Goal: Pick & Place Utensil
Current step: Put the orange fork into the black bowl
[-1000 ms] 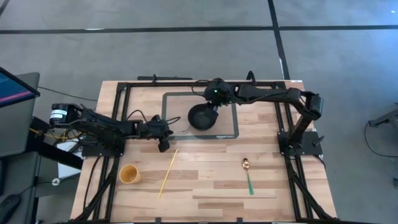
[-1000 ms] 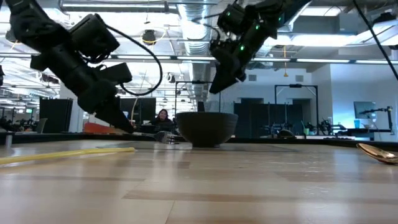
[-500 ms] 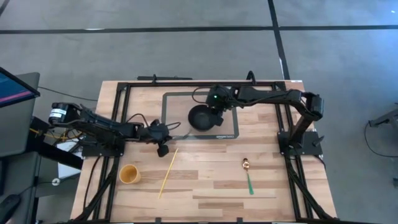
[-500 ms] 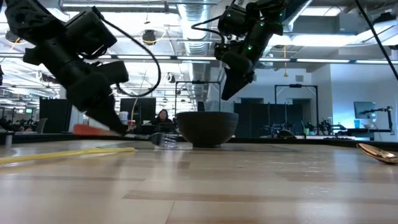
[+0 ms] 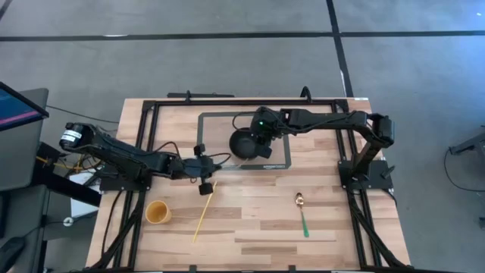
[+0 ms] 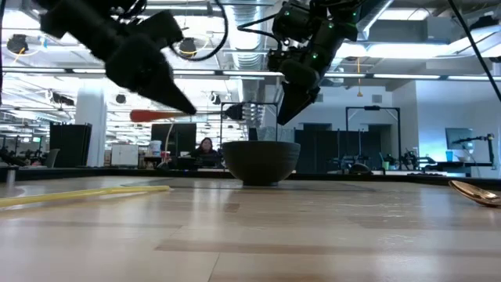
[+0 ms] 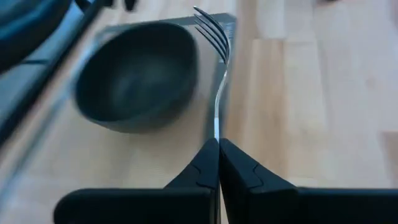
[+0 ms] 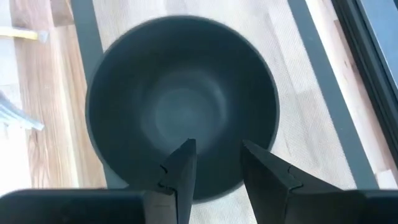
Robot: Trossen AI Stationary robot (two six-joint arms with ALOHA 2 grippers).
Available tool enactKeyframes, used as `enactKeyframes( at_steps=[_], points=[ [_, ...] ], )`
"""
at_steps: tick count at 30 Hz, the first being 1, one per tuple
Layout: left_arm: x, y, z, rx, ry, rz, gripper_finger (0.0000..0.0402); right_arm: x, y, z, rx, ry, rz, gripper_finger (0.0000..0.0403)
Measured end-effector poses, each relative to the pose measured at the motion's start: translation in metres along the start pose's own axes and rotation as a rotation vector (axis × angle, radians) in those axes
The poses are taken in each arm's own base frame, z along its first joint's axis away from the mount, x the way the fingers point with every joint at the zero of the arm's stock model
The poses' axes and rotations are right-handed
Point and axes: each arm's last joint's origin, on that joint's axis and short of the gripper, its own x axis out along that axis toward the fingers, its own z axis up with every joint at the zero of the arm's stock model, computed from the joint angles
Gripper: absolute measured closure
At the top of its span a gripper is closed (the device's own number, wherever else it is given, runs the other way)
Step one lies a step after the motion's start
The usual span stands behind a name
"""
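Observation:
The fork's teeth hang outside the bowl's rim, so my left gripper should keep hold of the fork for now. It needs to move about 12 cm across, toward the bowl, and about 2 cm down first, then let go once the fork is over the bowl.
A fork with an orange handle and silver tines is held in the air by my left gripper, which is shut on it left of the bowl. The dark bowl stands on a grey-edged mat. The fork's tines point at the bowl, just above its rim height. My right gripper hangs open right above the bowl, touching nothing. My left gripper pinches the fork's thin shaft between its two shut fingertips, between handle and tines. The fingers slant down from the table's left side and the fork runs on forward from them. It is lifted clear and about level, with the handle sticking out behind.
A long yellow stick lies near my left gripper, and a yellow cup stands beyond it toward the near-left corner. A gold spoon with a green handle lies on the near right. Black frame rails border the table.
My left gripper has risen, lifting the fork off the table to about bowl-rim height with its tines toward the bowl. My right gripper has moved from the bowl's far side to above the bowl and come down a little.

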Motion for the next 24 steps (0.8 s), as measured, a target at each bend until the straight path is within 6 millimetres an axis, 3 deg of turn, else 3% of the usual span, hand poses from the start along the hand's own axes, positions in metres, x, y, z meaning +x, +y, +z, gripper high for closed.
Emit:
enactKeyframes(
  at_steps=[9,16,20,24],
  points=[
    [-0.001,0.037,0.047,0.198,0.095,0.125,0.0399,-0.013,-0.002,-0.019,-0.012,0.185,-0.102,0.0285],
    [0.041,0.056,0.05,0.376,0.317,0.082,0.0399,-0.031,-0.002,-0.017,-0.011,0.141,-0.114,0.0285],
    [0.066,0.06,0.057,0.451,0.356,0.085,0.0399,-0.019,0.001,-0.025,-0.001,0.137,-0.067,0.0285],
    [0.075,0.063,0.059,0.555,0.388,0.067,0.0399,-0.002,0.004,-0.038,0.037,0.106,-0.062,0.0285]
  ],
)
